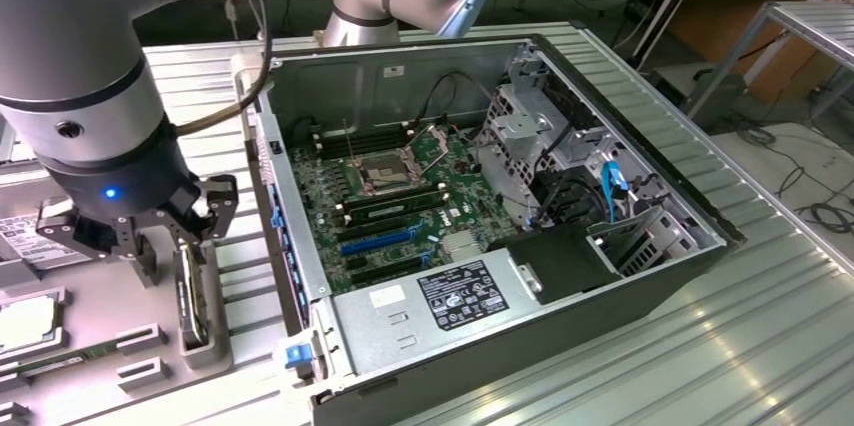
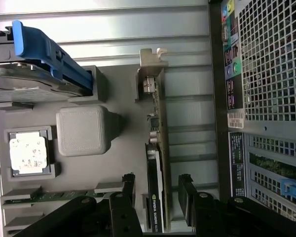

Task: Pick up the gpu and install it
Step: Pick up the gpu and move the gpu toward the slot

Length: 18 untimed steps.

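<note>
My gripper needs to go lower before it closes on the GPU, because its fingers are still above the top edge of the GPU (image 1: 196, 298).
The gpu (image 1: 196, 298) is a thin dark card standing on edge in a slot of the grey parts tray (image 1: 94, 286), at the exterior view's left of the open computer case (image 1: 574, 76). My gripper (image 1: 163, 246) hangs directly over it. In the wrist view the gpu (image 2: 158, 143) shows its silver end bracket (image 2: 149, 64) at the far end. The gripper (image 2: 157, 186) is open, with one black finger (image 2: 128, 190) on each side of the card. A small gap remains on both sides, so nothing is held.
The tray (image 2: 123, 148) also carries a CPU (image 2: 28, 153), a green memory stick (image 2: 59, 195), a grey block (image 2: 83, 131) and a hard drive with a blue clip (image 2: 39, 47). Inside the case lies the motherboard (image 1: 400, 186) with blue slots (image 1: 380, 239).
</note>
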Available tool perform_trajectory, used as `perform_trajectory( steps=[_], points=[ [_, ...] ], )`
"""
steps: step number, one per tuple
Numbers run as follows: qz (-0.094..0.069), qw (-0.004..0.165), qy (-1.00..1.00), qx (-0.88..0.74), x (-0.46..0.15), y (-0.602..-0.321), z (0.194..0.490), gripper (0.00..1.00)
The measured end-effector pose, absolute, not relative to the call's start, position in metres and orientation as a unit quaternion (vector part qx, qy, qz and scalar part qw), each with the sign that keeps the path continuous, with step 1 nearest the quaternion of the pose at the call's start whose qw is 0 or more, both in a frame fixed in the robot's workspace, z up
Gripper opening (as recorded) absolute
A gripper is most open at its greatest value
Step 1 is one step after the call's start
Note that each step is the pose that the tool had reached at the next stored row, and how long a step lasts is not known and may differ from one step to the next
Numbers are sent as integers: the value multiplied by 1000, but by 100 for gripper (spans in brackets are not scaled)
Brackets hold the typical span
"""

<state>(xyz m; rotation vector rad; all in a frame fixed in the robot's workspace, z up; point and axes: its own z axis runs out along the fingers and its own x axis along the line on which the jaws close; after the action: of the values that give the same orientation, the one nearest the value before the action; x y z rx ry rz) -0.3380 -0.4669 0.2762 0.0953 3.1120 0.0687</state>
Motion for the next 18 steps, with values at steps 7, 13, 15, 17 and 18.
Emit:
perform_trajectory(
  steps=[7,13,15,17,18],
  points=[
    [22,14,999,26,-340,-469,263,48],
    [22,14,999,23,-340,-470,255,48],
    [22,14,999,22,-340,-471,253,48],
    [22,14,999,22,-340,-473,252,48],
    [22,14,999,22,-340,-473,251,48]
  ],
)
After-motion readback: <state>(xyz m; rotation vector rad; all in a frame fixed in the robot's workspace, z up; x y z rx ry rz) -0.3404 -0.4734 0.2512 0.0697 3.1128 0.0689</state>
